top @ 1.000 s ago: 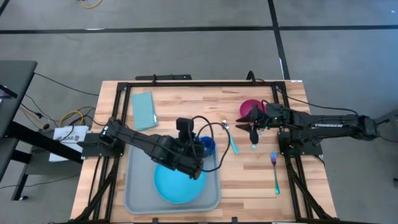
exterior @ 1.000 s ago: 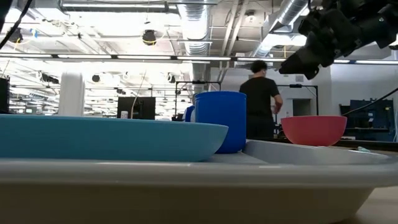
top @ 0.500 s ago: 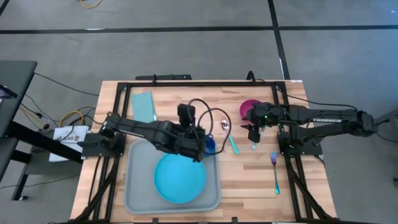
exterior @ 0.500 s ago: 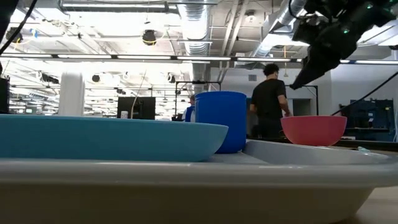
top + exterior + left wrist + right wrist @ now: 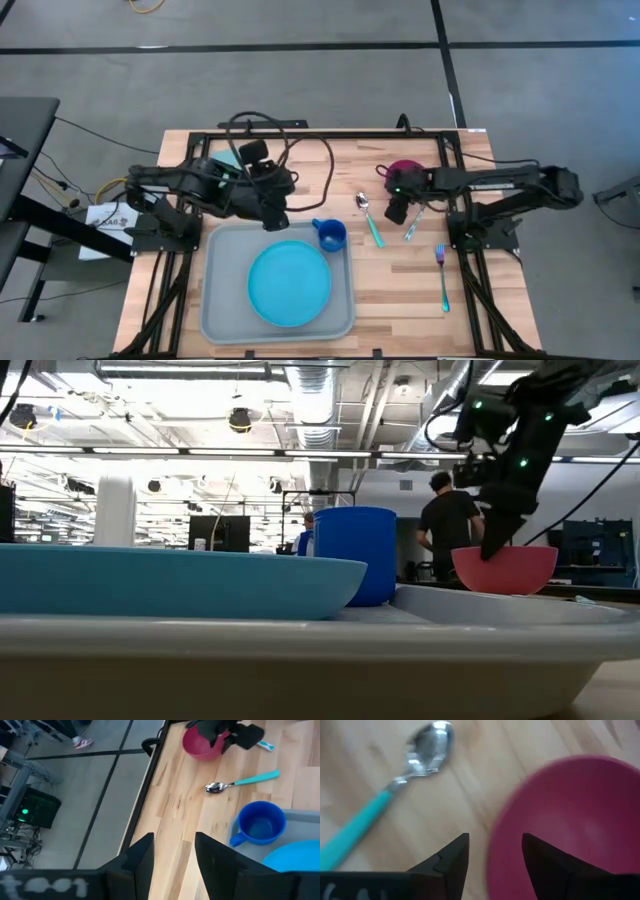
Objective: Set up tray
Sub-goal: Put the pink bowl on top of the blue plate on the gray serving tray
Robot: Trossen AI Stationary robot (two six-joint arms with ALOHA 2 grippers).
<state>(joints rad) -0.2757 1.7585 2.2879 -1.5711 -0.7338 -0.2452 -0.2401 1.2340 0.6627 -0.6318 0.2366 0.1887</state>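
Note:
Next, my right gripper grabs the pink bowl by its rim (image 5: pixel 495 833) to set the bowl on the blue plate.
The light grey-blue tray (image 5: pixel 225 300) lies on the table's near left part. It holds the round blue plate (image 5: pixel 290 285) and, in its far right corner, the upright blue cup (image 5: pixel 333 235). My left gripper (image 5: pixel 277 217) is open above the table at the tray's far edge, left of the cup, and its wrist view shows the cup (image 5: pixel 260 825). My right gripper (image 5: pixel 395 210) is open and points down at the near left rim of the pink bowl (image 5: pixel 408 170). In the low view it (image 5: pixel 492 550) reaches down to the bowl (image 5: pixel 505 568). My right gripper (image 5: pixel 492 840) comes from above and stands open over the pink bowl's rim (image 5: pixel 495 847), one finger on the inner side and one on the outer side. The bowl sits on the table. Whether a finger touches the rim, I cannot tell.
A teal-handled spoon (image 5: pixel 370 220) lies between the cup and the bowl. A second teal utensil (image 5: pixel 413 225) lies near the right gripper, and a fork (image 5: pixel 442 272) lies nearer the right edge. A teal napkin (image 5: pixel 228 165) lies at the far left, partly under the left arm.
My left gripper has drawn back from over the plate beside the cup toward the table's far left; the cup stays upright on the tray. My right gripper has moved slightly left and come down onto the bowl's near left rim.

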